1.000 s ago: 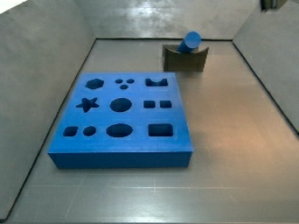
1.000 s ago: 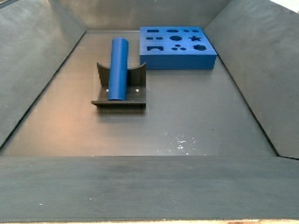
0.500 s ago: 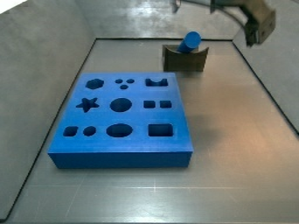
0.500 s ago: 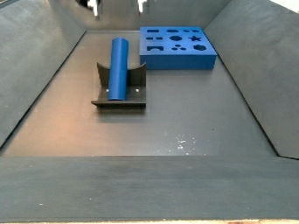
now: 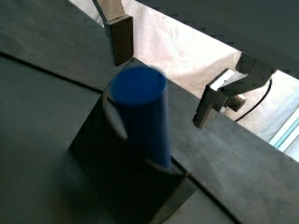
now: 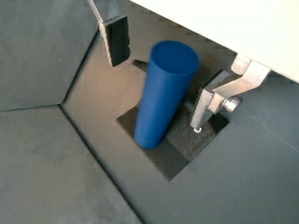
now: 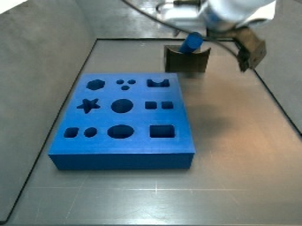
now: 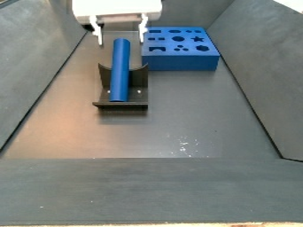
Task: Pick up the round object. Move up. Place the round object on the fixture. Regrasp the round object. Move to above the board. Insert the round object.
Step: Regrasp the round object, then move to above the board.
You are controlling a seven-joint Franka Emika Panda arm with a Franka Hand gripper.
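My gripper is to grab the round object next by an end of its blue cylinder body [image 7: 192,41], to put it upright into the board [image 7: 124,110].
The round object, a blue cylinder peg [image 8: 120,69], lies in the notch of the dark fixture [image 8: 120,99]. It shows end-on in a side view [image 7: 192,40] on the fixture [image 7: 184,61]. My gripper [image 8: 120,37] is open and hangs over the peg's far end, one finger on each side. Both wrist views show the peg [image 5: 142,109] [image 6: 163,96] between the spread fingers [image 5: 121,39] [image 6: 117,40], not touching it. The blue board [image 7: 124,110] [image 8: 180,48] with shaped holes lies flat beside the fixture.
Sloped grey metal walls [image 8: 35,80] [image 7: 41,53] enclose the floor. The fixture's base plate [image 6: 176,150] lies under the peg. The board lies off to one side of the floor.
My gripper has come down from the upper edge of the side views to the peg's far end, fingers open. The peg, fixture and board have not moved.
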